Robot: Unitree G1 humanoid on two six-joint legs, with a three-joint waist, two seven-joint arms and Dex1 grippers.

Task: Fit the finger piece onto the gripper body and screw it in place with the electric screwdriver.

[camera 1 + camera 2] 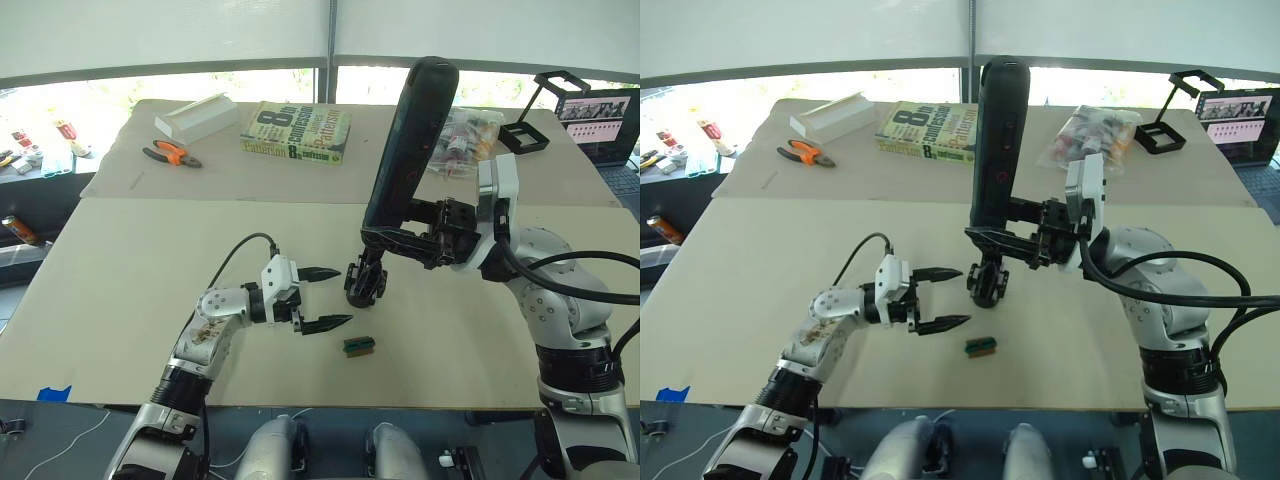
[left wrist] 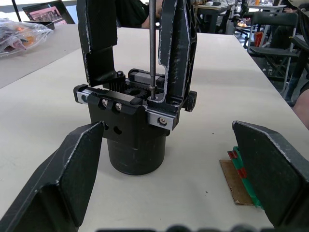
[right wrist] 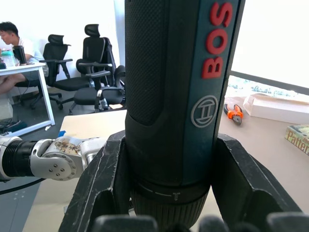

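The screwdriver's bit is already down at the base of the finger piece (image 2: 176, 48), and nothing is gripping the gripper body to keep it from turning. I need to move my open left gripper over to the gripper body (image 2: 137, 155) next and close it around the body.
The gripper body (image 1: 363, 283) stands upright on the table, seen close in the left wrist view as a black block (image 2: 130, 140). Two black blades rise from its top. The finger piece (image 2: 176, 48) is the blade beside a metal bracket. My right gripper (image 1: 395, 240) is shut on the electric screwdriver (image 1: 408, 140), held nearly upright above the body. Its thin bit (image 2: 152, 48) comes down with the tip at the base of the finger piece. My left gripper (image 1: 343, 296) stands open just left of the body, touching nothing.
A small green block (image 1: 359, 345) lies in front of the body, near my left gripper. At the back are orange-handled pliers (image 1: 172, 153), a white box (image 1: 197, 116), a book (image 1: 297, 132), a plastic bag (image 1: 462, 135), a black stand (image 1: 540, 110) and a laptop (image 1: 600, 115).
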